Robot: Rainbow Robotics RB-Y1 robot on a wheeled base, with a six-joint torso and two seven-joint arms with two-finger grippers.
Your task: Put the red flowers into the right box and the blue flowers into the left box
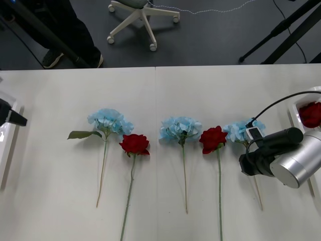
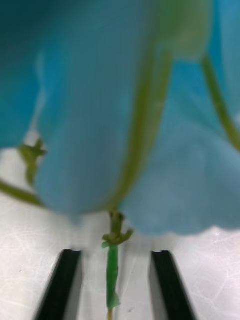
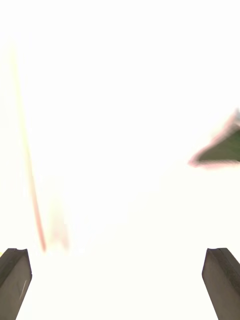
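Observation:
The blue flower has wide, delicate petals spread above the fingers. My right gripper will next grab the flower by its green stem (image 2: 112,272) just below the blue petals.
Five flowers lie in a row on the white table (image 1: 60,191), stems toward me. From the left they are a blue flower (image 1: 108,122), a red flower (image 1: 134,144), a blue flower (image 1: 180,128), a red flower (image 1: 212,139) and a third blue flower (image 1: 244,130). My right arm (image 1: 281,155) hangs over the third blue flower's stem. In the right wrist view my right gripper (image 2: 116,254) is open, its black fingers (image 2: 62,285) on either side of the green stem (image 2: 112,272), just below the blue petals (image 2: 100,125). My left gripper (image 3: 120,252) is open, over the left box (image 1: 6,150).
The right box (image 1: 293,118) at the table's right edge holds one red flower (image 1: 311,114). A green leaf (image 1: 80,134) sticks out from the leftmost blue flower. Beyond the table's far edge stand an office chair (image 1: 143,15) and tripod legs (image 1: 286,30).

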